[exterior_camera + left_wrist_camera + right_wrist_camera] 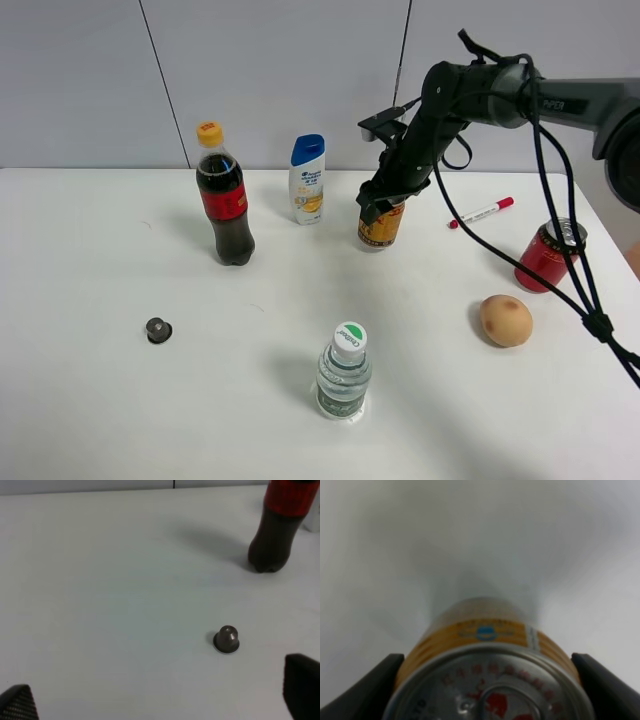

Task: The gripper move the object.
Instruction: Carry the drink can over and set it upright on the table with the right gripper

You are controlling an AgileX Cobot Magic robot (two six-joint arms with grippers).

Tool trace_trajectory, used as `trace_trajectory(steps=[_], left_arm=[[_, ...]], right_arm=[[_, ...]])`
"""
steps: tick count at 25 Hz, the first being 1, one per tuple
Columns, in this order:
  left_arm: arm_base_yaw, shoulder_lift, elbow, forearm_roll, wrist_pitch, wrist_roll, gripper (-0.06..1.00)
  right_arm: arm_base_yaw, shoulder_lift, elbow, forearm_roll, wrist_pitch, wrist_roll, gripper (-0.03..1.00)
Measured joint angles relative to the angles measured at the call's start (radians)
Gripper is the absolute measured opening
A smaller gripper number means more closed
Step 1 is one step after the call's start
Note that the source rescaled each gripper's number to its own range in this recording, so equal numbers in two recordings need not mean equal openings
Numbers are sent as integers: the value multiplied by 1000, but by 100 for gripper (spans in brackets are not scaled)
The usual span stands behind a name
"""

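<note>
The right gripper needs to keep holding the can and should move it about 17 cm across toward the cola bottle and about 3 cm down to the table beside the bottle before letting go, because the can's base (377, 243) is far from there.
The short gold-yellow can (382, 229) with a silver top is held a little above the white table (100, 400) at the back, right of the middle. My right gripper (386, 200) reaches down from the right and is shut on the can's upper part. In the right wrist view the can (485, 635) fills the gap between the two black fingers (380, 685), which touch its sides. My left gripper (160, 700) does not show in the high view. In its wrist view it is open and empty above the table, with only its two fingertips at the frame's corners.
A cola bottle (224, 200) and a white shampoo bottle (308, 180) stand left of the can. A red marker (482, 212), a taller red can (546, 258) and a brown round fruit (506, 320) lie to the right. A water bottle (344, 375) stands in front. A small dark capsule (158, 329) lies at the left.
</note>
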Motion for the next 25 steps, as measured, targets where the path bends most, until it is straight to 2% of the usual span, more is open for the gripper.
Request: trace_trajectory(steps=[3, 7, 12, 16, 21, 25], left_arm=[[0, 0, 0, 0, 0, 0, 100], [0, 0, 0, 0, 0, 0, 100], [0, 0, 0, 0, 0, 0, 100], [0, 0, 0, 0, 0, 0, 100], [0, 0, 0, 0, 0, 0, 100], [0, 0, 0, 0, 0, 0, 100]], right_arm=[[6, -64, 0, -2, 52, 1, 1], [37, -149, 0, -34, 175, 0, 1], [137, -223, 0, -44, 263, -48, 1], [242, -220, 0, -39, 256, -64, 1], [329, -145, 0, -37, 153, -106, 1], [360, -67, 0, -39, 69, -145, 1]])
